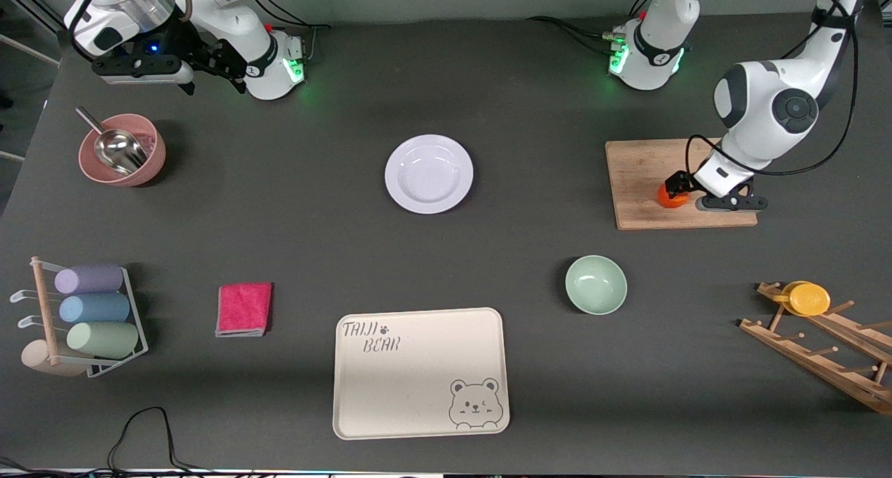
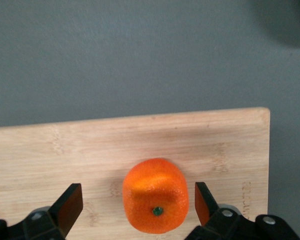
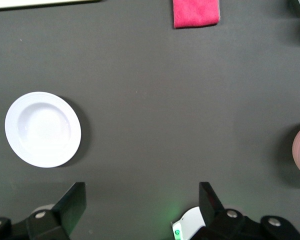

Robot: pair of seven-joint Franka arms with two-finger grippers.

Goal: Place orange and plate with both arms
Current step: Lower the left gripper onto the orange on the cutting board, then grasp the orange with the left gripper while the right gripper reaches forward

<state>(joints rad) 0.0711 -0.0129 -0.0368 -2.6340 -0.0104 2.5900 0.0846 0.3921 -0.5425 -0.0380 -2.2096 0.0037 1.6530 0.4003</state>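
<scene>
The robot's left gripper should grab the orange [image 1: 670,196] by its round sides next, and then it should put the orange on the white plate [image 1: 428,173].
The orange [image 1: 670,196] sits on a wooden cutting board [image 1: 641,171] toward the left arm's end of the table. My left gripper [image 1: 674,194] is low over the board, open, with one finger on each side of the orange and a gap at both sides. The left wrist view shows the orange [image 2: 156,202] between the open fingers [image 2: 70,202] on the board [image 2: 90,150]. The white plate [image 1: 428,173] lies at mid-table, empty; it also shows in the right wrist view [image 3: 42,129]. My right gripper [image 1: 214,81] waits open and empty, high by its base.
A mint-green bowl [image 1: 596,285] and a cream bear tray [image 1: 421,373] lie nearer the front camera. A pink cloth [image 1: 244,309], a cup rack [image 1: 83,318] and a pink bowl with a scoop [image 1: 122,150] are toward the right arm's end. A wooden rack holds a yellow cup [image 1: 808,298].
</scene>
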